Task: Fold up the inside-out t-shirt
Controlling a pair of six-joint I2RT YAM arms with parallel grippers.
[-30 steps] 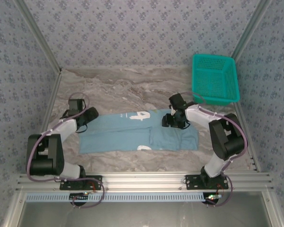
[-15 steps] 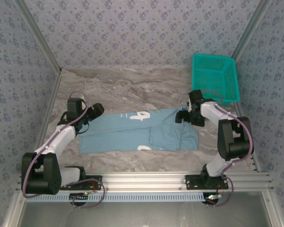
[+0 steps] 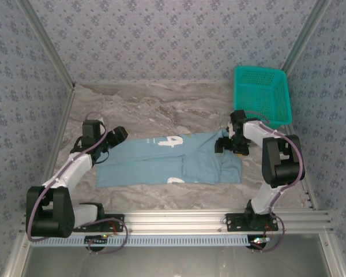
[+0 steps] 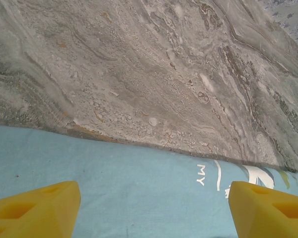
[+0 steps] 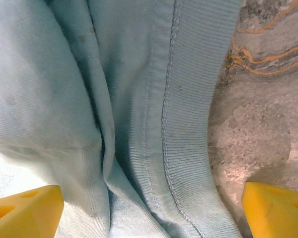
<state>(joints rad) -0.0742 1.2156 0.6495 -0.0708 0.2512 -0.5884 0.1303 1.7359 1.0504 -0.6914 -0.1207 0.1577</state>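
Note:
I will fold the far corner's end of the t-shirt over, so next I will grab the t-shirt's ribbed, stitched band and the creased folds at that corner with my right gripper.
The inside-out t-shirt lies flat and partly folded across the middle of the marble table, light blue with whitish print along its far edge. My left gripper hovers open over the shirt's far left corner. In the left wrist view its yellow fingertips straddle plain blue cloth beside the letters "MY". My right gripper is open over the far right corner. In the right wrist view its fingertips stand wide on either side of a ribbed, stitched band and creased folds, and nothing is clamped.
A teal mesh basket stands at the back right corner, just beyond the right arm. Bare marble stretches behind the shirt to the patterned walls. An aluminium rail runs along the near edge.
The right gripper has opened and drawn slightly right, near the shirt's far right corner. The left gripper has shifted slightly right and away.

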